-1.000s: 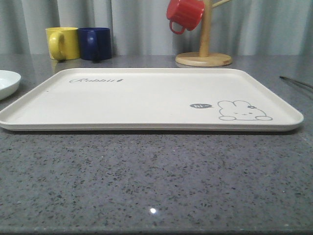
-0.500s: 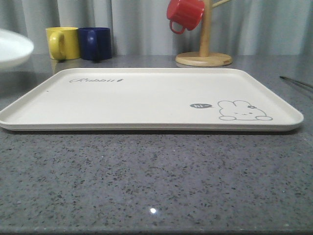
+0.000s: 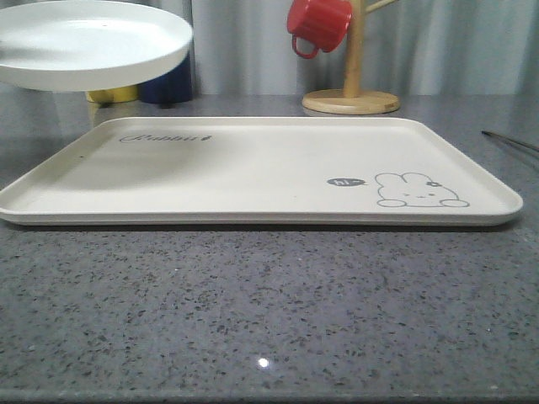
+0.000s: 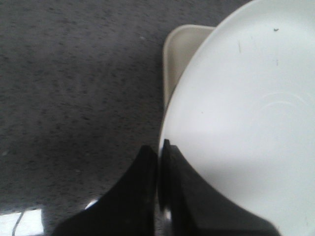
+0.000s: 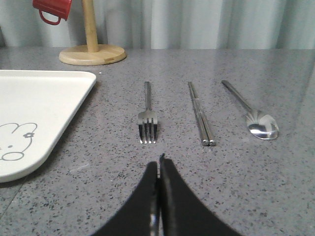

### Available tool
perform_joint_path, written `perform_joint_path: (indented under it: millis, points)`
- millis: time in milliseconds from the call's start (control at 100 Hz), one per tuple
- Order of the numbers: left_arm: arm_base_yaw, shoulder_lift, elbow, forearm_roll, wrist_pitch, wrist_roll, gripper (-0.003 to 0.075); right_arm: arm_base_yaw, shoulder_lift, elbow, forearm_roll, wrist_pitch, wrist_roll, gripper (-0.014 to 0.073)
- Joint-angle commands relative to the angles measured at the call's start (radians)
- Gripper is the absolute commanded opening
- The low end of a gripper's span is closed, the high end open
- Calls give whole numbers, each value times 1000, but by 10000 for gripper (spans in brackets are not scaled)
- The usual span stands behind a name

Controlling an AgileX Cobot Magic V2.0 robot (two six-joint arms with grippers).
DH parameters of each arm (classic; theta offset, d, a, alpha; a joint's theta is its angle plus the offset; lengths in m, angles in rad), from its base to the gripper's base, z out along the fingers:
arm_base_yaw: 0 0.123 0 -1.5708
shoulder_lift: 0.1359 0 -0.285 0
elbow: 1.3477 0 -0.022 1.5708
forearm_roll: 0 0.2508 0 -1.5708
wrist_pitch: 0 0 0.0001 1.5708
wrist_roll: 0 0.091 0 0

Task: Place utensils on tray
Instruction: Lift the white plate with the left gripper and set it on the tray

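Note:
The white plate's lower edge [image 3: 84, 89] hangs above the cream tray [image 3: 253, 168], so for now my left gripper keeps hold of the plate until the plate is lower.
The cream tray [image 3: 253, 168] with the rabbit drawing lies flat in the middle of the grey counter, and nothing lies on it. To its right, a fork [image 5: 147, 118], a pair of chopsticks [image 5: 201, 115] and a spoon [image 5: 251, 115] lie side by side on the counter. My right gripper [image 5: 160, 164] hangs shut and empty just short of the fork's tines. My left gripper [image 4: 159, 147] is shut on the rim of a white plate [image 4: 246, 123]. That plate [image 3: 84, 42] is held in the air over the tray's far left corner [image 4: 182, 54].
A wooden mug stand [image 3: 351, 93] with a red mug [image 3: 318, 25] hanging on it stands behind the tray. A yellow mug [image 3: 114, 94] and a blue mug [image 3: 168, 88] sit at the back left, mostly hidden by the plate. The tray's near right corner [image 5: 39, 98] lies left of the fork.
The white plate has risen from the counter at the left edge and moved right, above the tray's far left corner. It now covers the two mugs.

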Motion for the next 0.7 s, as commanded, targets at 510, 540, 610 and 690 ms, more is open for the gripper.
perform_joint_path:
  millis: [510, 540, 610, 690]
  points:
    - [-117, 148, -28, -40, -37, 20, -17, -2, -19, 0, -1, -79, -7, -67]
    - [-117, 151, -29, -42, -34, 22, -17, -2, -19, 0, -1, -79, -7, -67]
    - [-117, 160, -29, -58, -34, 25, -15, -2, -19, 0, -1, -79, -7, -67]
    - [-117, 168, -29, -75, -33, 27, 14, -2, -19, 0, -1, -79, -7, -67]
